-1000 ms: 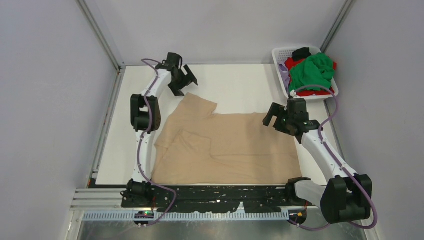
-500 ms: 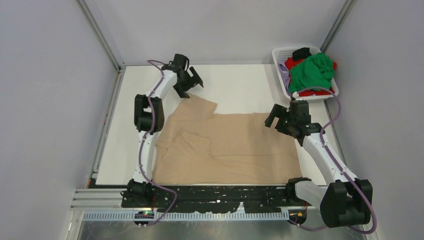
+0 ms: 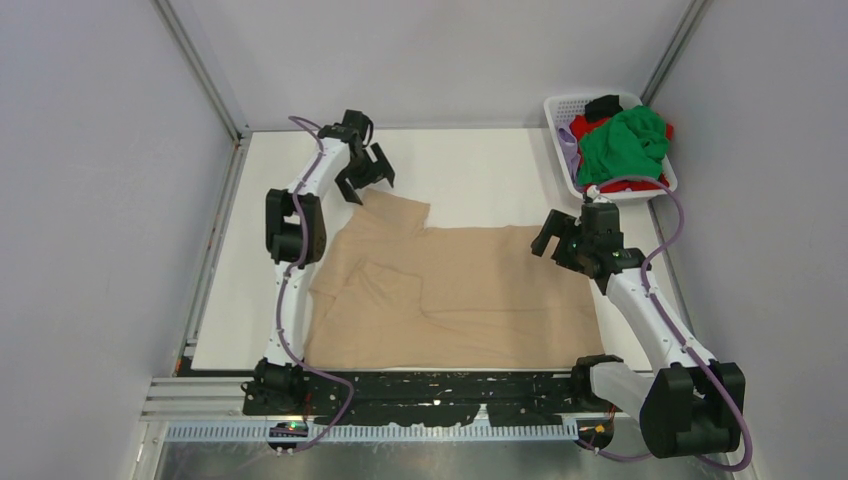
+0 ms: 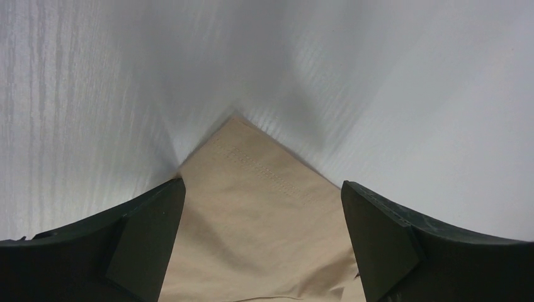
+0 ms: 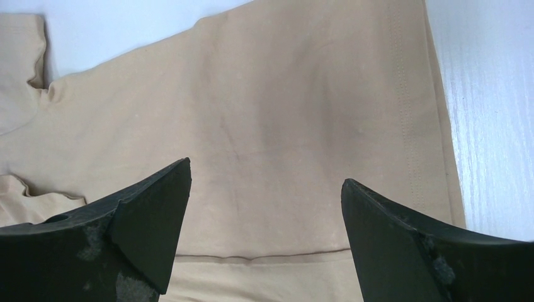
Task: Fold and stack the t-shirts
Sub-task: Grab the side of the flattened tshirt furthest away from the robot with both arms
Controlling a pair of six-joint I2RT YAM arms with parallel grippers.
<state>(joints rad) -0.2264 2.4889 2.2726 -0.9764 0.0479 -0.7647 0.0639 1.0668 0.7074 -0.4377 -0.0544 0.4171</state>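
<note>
Next, my left gripper grabs the beige t-shirt's sleeve near its hem and leaves the far hem corner for my right gripper to fold.
A beige t-shirt (image 3: 450,295) lies spread on the white table, one sleeve pointing to the far left. My left gripper (image 3: 362,182) is open just above that sleeve's far end; the sleeve hem (image 4: 264,167) shows between its jaws in the left wrist view. My right gripper (image 3: 553,240) is open over the shirt's far right corner; the cloth (image 5: 271,126) lies under its spread jaws, with a fold line near them. Green (image 3: 625,145), red (image 3: 583,125), black (image 3: 603,105) and lilac (image 3: 567,143) shirts lie heaped in the basket.
A white mesh basket (image 3: 566,104) stands at the table's far right corner. Bare white table (image 3: 480,170) lies beyond the shirt. Grey walls close in left, right and behind. The table's right edge strip (image 5: 491,113) shows beside the shirt hem.
My left gripper has moved to the front and down toward the sleeve's far end. My right gripper has shifted slightly right and forward over the shirt's corner. The shirt has barely moved.
</note>
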